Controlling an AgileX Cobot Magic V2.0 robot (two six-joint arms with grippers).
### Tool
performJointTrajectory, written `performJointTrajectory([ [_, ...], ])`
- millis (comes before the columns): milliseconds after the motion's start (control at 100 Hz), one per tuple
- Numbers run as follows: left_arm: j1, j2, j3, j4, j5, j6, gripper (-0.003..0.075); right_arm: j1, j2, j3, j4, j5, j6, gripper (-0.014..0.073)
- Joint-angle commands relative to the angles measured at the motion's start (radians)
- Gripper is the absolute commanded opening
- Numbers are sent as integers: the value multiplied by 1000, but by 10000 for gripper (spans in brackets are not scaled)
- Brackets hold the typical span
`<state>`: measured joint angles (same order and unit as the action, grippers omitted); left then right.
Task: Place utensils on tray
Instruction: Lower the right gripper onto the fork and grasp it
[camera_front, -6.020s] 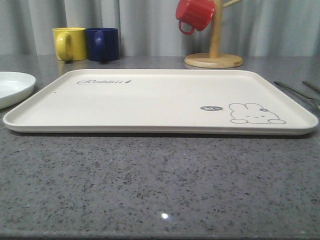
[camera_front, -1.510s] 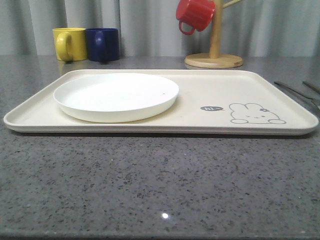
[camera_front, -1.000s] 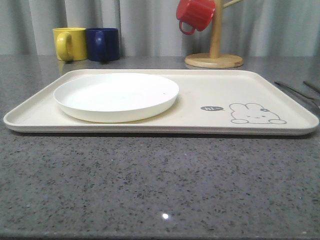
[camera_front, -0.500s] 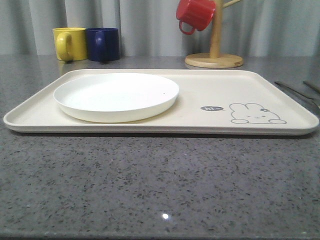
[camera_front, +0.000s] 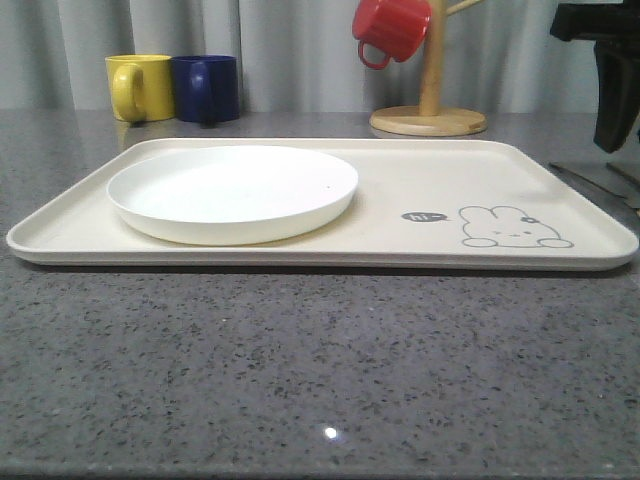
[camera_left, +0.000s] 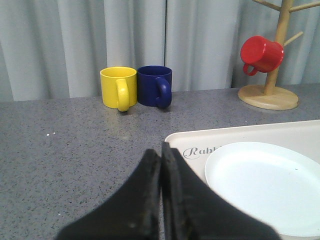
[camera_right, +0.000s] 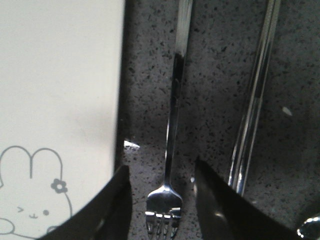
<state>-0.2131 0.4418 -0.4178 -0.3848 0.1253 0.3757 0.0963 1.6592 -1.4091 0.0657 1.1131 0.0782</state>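
Observation:
My right gripper's fingers are above the fork (camera_front: 598, 186), so it is too early to close. The gripper lowers, then closes on the fork.
The cream tray (camera_front: 420, 180) with its rabbit drawing lies across the middle of the table. The silver utensils (camera_front: 590, 182) lie on the grey table just off its right edge. In the right wrist view the fork (camera_right: 173, 125) is nearest the tray (camera_right: 60, 75), then the chopsticks (camera_right: 252, 110), and a bit of the spoon (camera_right: 311, 231) peeks in. My right gripper (camera_right: 161, 170) hangs open above the fork, one finger on each side of its head, and is seen at the front view's top right (camera_front: 612, 100). My left gripper (camera_left: 161, 152) is shut and empty, out of the front view (camera_left: 175, 140).
A round white plate (camera_front: 232, 190) rests on the tray's left half. Behind the tray stand a yellow mug (camera_front: 138, 87) and a blue mug (camera_front: 205, 88). A wooden mug tree (camera_front: 430, 100) with a red mug (camera_front: 390, 28) hanging on it stands at the back right.
The white plate went from the table at the left onto the tray. The right gripper has just come into the front view at the upper right.

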Motion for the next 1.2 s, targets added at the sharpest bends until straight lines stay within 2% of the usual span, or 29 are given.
performJointTrajectory([
  [0,-9,3,-26,-4,-84,0,-18,-2,-19,-36,-3,-15,-9,321],
  [530,-9,3,-26,-4,-84,0,-18,-2,74,-37,-3,-53,-9,314],
  [620,-9,3,-26,-4,-84,0,-18,-2,76,-37,-3,-52,-9,255],
  [790,-9,3,-26,-4,-84,0,-18,-2,76,-37,-3,-44,-9,4],
  [860,-9,3,-26,-4,-84,0,-18,-2,76,-39,-3,-45,-9,-68],
  [1190,-9,3,-26,-4,-84,0,-18,24,0,-152,-3,30,90,-55],
])
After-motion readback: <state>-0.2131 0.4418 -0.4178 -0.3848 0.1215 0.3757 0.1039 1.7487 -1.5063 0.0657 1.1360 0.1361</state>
